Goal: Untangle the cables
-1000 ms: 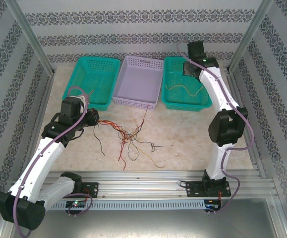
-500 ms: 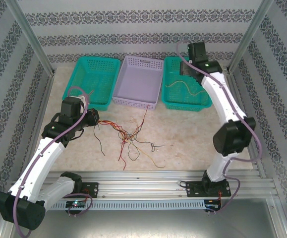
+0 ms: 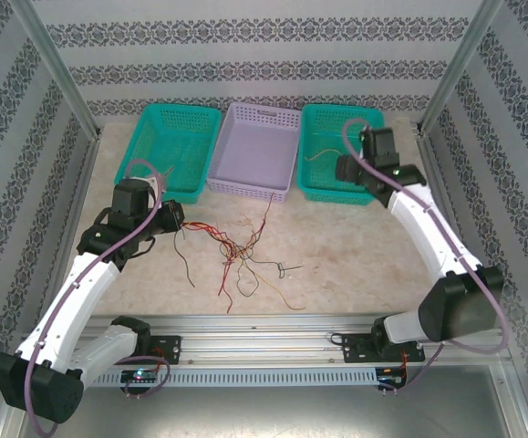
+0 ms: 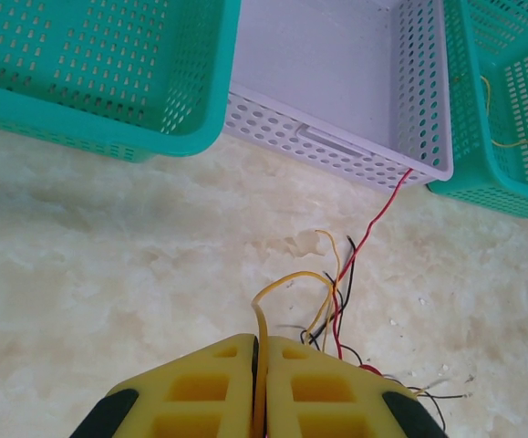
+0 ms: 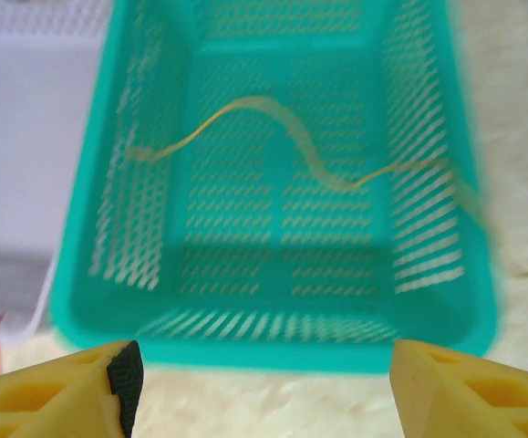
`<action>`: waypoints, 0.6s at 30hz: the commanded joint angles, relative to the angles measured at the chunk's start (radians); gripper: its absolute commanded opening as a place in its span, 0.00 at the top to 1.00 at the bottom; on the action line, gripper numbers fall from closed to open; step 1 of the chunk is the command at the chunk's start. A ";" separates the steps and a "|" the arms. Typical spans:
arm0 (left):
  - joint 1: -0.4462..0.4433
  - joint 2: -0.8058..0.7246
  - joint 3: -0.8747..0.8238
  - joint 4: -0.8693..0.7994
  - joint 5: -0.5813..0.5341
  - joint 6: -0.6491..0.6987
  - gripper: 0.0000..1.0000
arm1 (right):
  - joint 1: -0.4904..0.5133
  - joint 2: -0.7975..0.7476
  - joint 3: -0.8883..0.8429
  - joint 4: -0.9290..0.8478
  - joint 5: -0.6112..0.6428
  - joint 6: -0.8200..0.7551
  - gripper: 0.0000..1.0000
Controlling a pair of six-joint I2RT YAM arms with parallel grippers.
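My right gripper grabs the yellow cable near its loose end next, opposite my left gripper, to stretch and untangle the cable.
A tangle of thin red, yellow and dark cables (image 3: 241, 255) lies on the table in front of the baskets. My left gripper (image 3: 174, 217) is shut on a yellow cable (image 4: 262, 319) that loops out from between its yellow fingers (image 4: 218, 383) toward the tangle (image 4: 336, 310). One red cable (image 4: 382, 208) runs up to the pale purple basket's corner. A single yellow cable (image 5: 291, 146) lies loose in the right green basket (image 5: 273, 342). My right gripper (image 3: 344, 170) hangs open over that basket's near part, nothing between its fingers (image 5: 81, 388).
Three baskets stand in a row at the back: a left green basket (image 3: 154, 155), a pale purple basket (image 3: 286, 151) in the middle, and the right green basket (image 3: 318, 119). Patterned walls and metal posts close the table in on both sides.
My right arm has pulled back from the far end of the right green basket toward its near side, jaws opening wider; the yellow cable stays in the basket. The left arm has not moved.
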 commanded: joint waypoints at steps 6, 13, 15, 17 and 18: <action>-0.011 0.051 -0.013 0.142 0.092 -0.106 1.00 | 0.261 -0.204 -0.173 0.251 -0.367 -0.051 0.28; -0.067 0.102 0.033 0.191 0.032 -0.164 1.00 | 0.461 -0.165 -0.267 0.240 -0.468 -0.124 0.31; -0.067 0.115 0.059 0.189 0.020 -0.164 1.00 | 0.488 -0.143 -0.305 0.244 -0.470 -0.118 0.30; -0.067 0.129 0.085 0.179 0.017 -0.160 1.00 | 0.513 -0.106 -0.321 0.219 -0.438 -0.121 0.31; -0.068 0.132 0.092 0.178 0.017 -0.160 1.00 | 0.523 -0.088 -0.323 0.207 -0.427 -0.122 0.31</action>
